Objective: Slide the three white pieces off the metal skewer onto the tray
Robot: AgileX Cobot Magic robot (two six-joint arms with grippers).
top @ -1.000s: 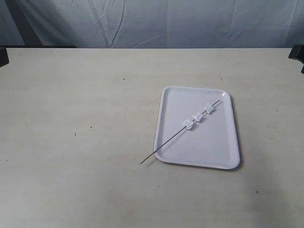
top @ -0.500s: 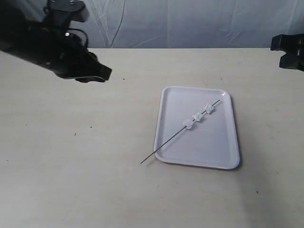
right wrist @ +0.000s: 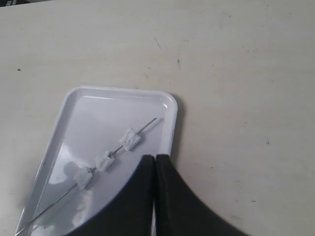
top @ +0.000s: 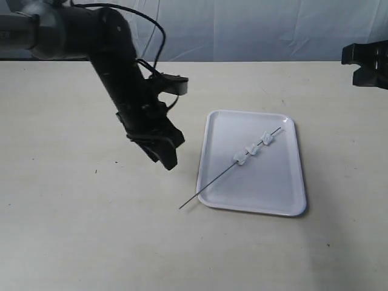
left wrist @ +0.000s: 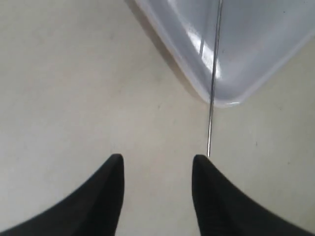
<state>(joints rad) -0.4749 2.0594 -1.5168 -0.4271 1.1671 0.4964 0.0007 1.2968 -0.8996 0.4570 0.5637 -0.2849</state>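
Next, my left gripper grips the metal skewer by its bare shaft (top: 207,187) (left wrist: 214,73), which leaves the three white pieces free to slide off.
The white tray (top: 267,188) lies right of the table's middle. The metal skewer (top: 212,186) rests slanted across it, its bare end sticking out over the near left rim onto the table. The three white pieces (top: 253,149) sit threaded in a row on the part above the tray. My left gripper (top: 167,160) hangs low just left of the tray. In the left wrist view it (left wrist: 157,160) is open and holds nothing, with the skewer's tip (left wrist: 208,152) just beyond one finger. My right gripper (right wrist: 155,158) is shut and empty, high above the tray's far right edge (right wrist: 170,123).
The beige table (top: 91,230) spreads wide to the left and front of the tray. A grey cloth backdrop (top: 242,30) closes off the far side. The right arm's black body (top: 367,63) shows at the right edge.
My left arm has swung from the far left corner down to just above the table beside the tray's left rim. The right arm has barely shifted. Skewer, pieces and tray are unmoved.
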